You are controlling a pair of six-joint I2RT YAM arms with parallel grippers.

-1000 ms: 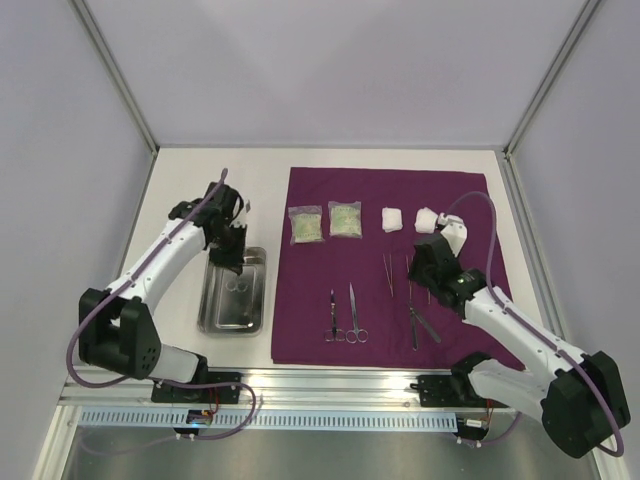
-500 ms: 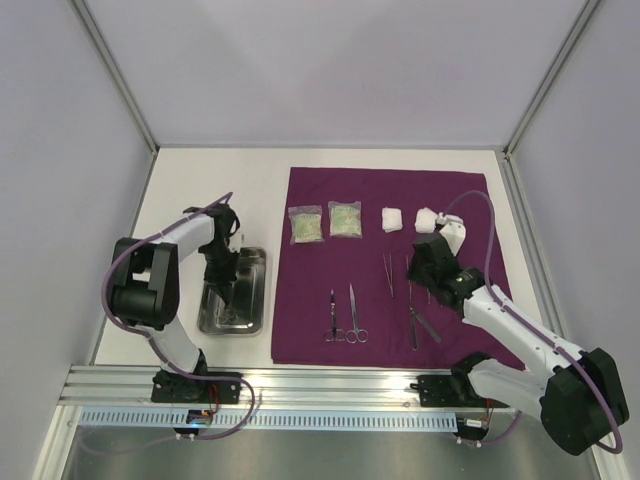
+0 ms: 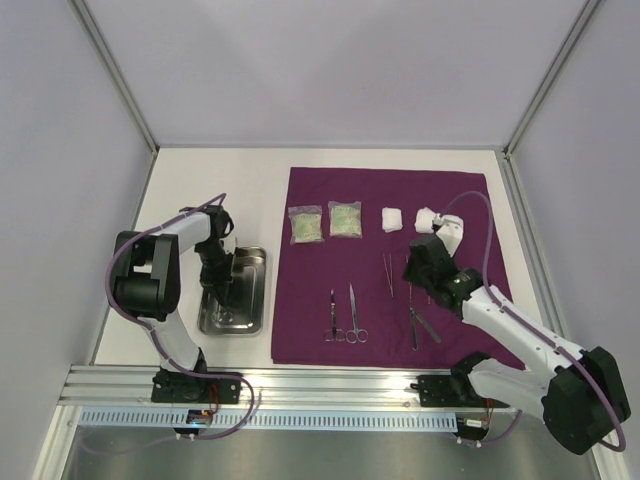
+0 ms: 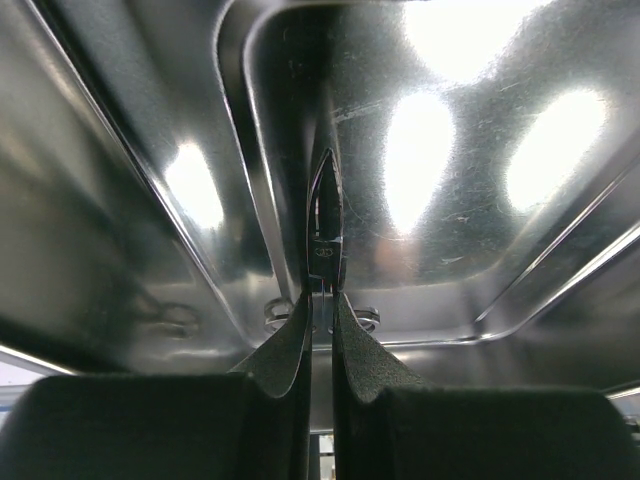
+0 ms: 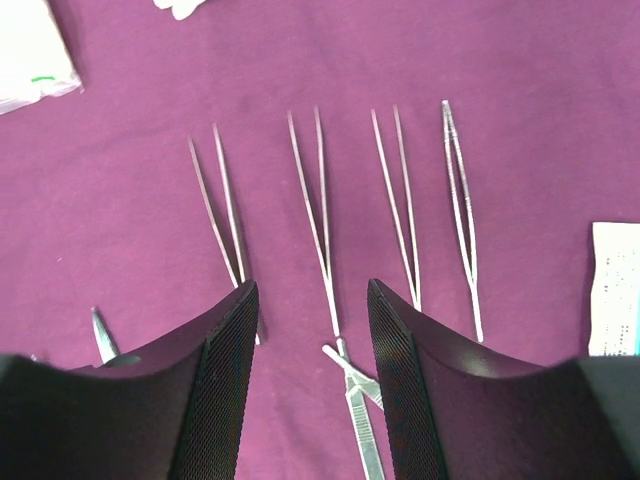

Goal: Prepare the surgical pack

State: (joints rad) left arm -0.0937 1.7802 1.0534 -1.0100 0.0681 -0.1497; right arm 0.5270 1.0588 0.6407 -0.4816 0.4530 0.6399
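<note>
The scissors' rings and blades sit low inside the steel tray's sides and the scissors would rest there, so my left gripper releases them next.
The small steel tray (image 3: 254, 262) sits left of the purple sheet (image 3: 460, 200). My left gripper (image 3: 222, 288) reaches down into it. In the left wrist view this gripper (image 4: 320, 300) is shut on a pair of metal scissors (image 4: 325, 215), whose blades point away along the tray floor (image 4: 450, 230). My right gripper (image 3: 416, 272) hovers open over the sheet. In the right wrist view it (image 5: 312, 290) stands above a row of tweezers (image 5: 318, 200), touching none. Two clear packets (image 3: 305, 225) and gauze pads (image 3: 392, 219) lie along the sheet's far side.
Another pair of scissors (image 3: 354, 316) and a dark-handled instrument (image 3: 332, 315) lie on the sheet's near middle. Metal forceps (image 5: 362, 420) lie below my right fingers. A white label (image 5: 615, 290) shows at the right edge. Frame posts and walls enclose the table.
My left arm has folded in and its gripper has dropped lower into the tray, moving toward the near end. The right arm has barely shifted.
</note>
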